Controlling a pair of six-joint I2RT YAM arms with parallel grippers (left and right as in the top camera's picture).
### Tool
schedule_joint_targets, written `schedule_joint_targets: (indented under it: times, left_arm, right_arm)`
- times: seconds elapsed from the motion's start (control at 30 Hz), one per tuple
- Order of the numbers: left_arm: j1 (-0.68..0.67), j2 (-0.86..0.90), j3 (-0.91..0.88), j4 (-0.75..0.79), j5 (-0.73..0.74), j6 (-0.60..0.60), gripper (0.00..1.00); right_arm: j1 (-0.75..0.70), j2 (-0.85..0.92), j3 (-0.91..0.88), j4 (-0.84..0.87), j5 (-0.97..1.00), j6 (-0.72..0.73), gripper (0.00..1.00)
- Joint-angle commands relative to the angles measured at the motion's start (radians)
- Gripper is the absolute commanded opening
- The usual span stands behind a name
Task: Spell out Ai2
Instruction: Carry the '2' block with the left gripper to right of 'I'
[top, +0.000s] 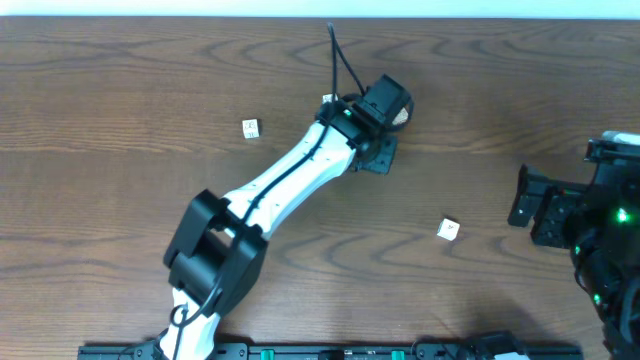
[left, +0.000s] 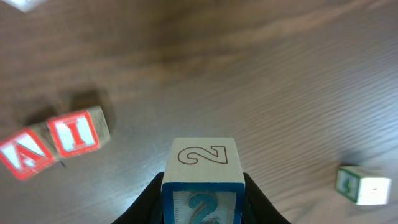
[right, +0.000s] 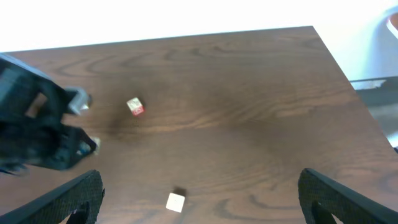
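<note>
The held block would fall onto the empty table, with a wide gap to the I block. It needs to move closer to the I block before my left gripper lets go of it.
My left gripper (left: 203, 208) is shut on a block with a blue 2 (left: 202, 158) and holds it above the table. In the left wrist view, a red A block (left: 25, 155) and a red I block (left: 74, 132) lie side by side, touching, to the left of the held block. In the overhead view the left gripper (top: 393, 110) is at the upper middle of the table, and the A and I blocks are hidden. My right gripper (right: 199, 186) is open and empty at the right side (top: 533, 210).
A green-faced block (left: 364, 185) lies to the right of the held block. The overhead shows loose blocks at upper left (top: 250, 128) and right of centre (top: 448, 229). The right wrist view shows a pale block (right: 176, 201), a red-marked block (right: 135, 106) and the table's far edge.
</note>
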Motion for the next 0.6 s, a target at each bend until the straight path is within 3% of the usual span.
schedule_joint_targets:
  times: [0.0,0.57]
  left_arm:
    - [0.013,0.047,0.015,-0.019,-0.029,-0.05,0.05]
    - [0.024,0.151,0.015,0.055,-0.138,-0.048,0.06]
  right_arm:
    - [-0.008,-0.002,0.052,-0.009,-0.032,-0.014,0.99]
    - [-0.008,-0.003,0.071,-0.07,-0.087,0.017,0.99]
